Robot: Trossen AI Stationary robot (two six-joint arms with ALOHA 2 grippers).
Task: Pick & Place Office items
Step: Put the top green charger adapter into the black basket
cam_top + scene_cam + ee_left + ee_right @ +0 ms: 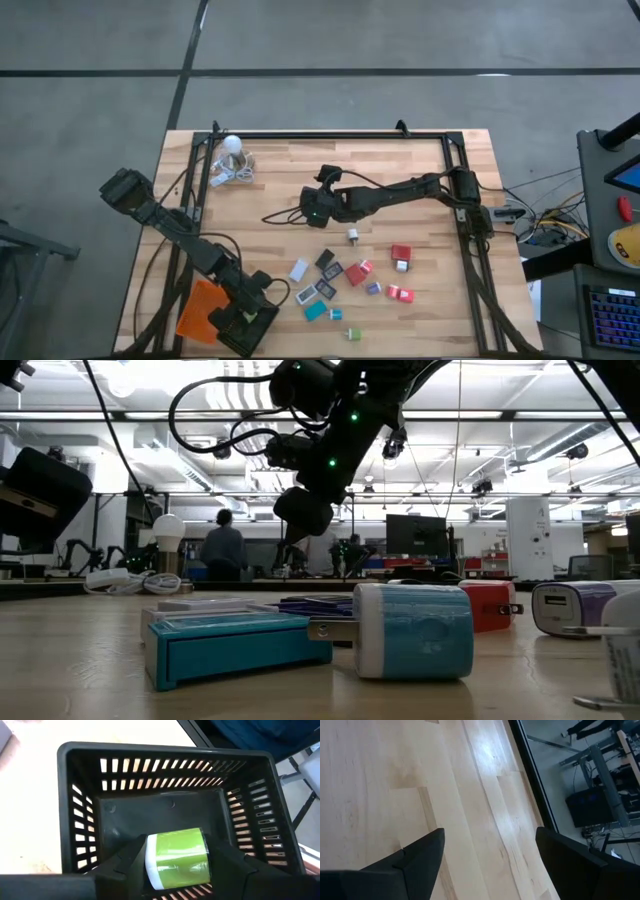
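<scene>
My left gripper will let go, because the green and white block (177, 857) hangs inside the black tray's rim (165, 810) in the left wrist view. The block would stay inside.
My left gripper (243, 322) (177, 856) hangs over the black slotted tray (165, 750) at the table's near left corner, shut on a small green and white block (177, 857). The other office items (350, 275), tiny red, teal, white, black and purple pieces, lie scattered flat on the wood near the table's near edge. In the low view a teal box (235, 645) and a teal and white plug block (410, 630) are closest. My right gripper (312, 208) (490, 850) is open above bare wood at the table's middle, away from the pieces. My left gripper pinches the green and white block between its two fingers (127, 862), one on each of two opposite sides (150, 862). The fingers come from above, pointing down into the black tray. The block lies level in the hold above the tray's floor (165, 810).
An orange tray (200, 310) lies beside the black tray, toward the left edge. A white round bulb with a coiled cord (232, 150) rests at the far left corner. A black frame (330, 135) runs along the table's edges. People and desks show in the room beyond.
</scene>
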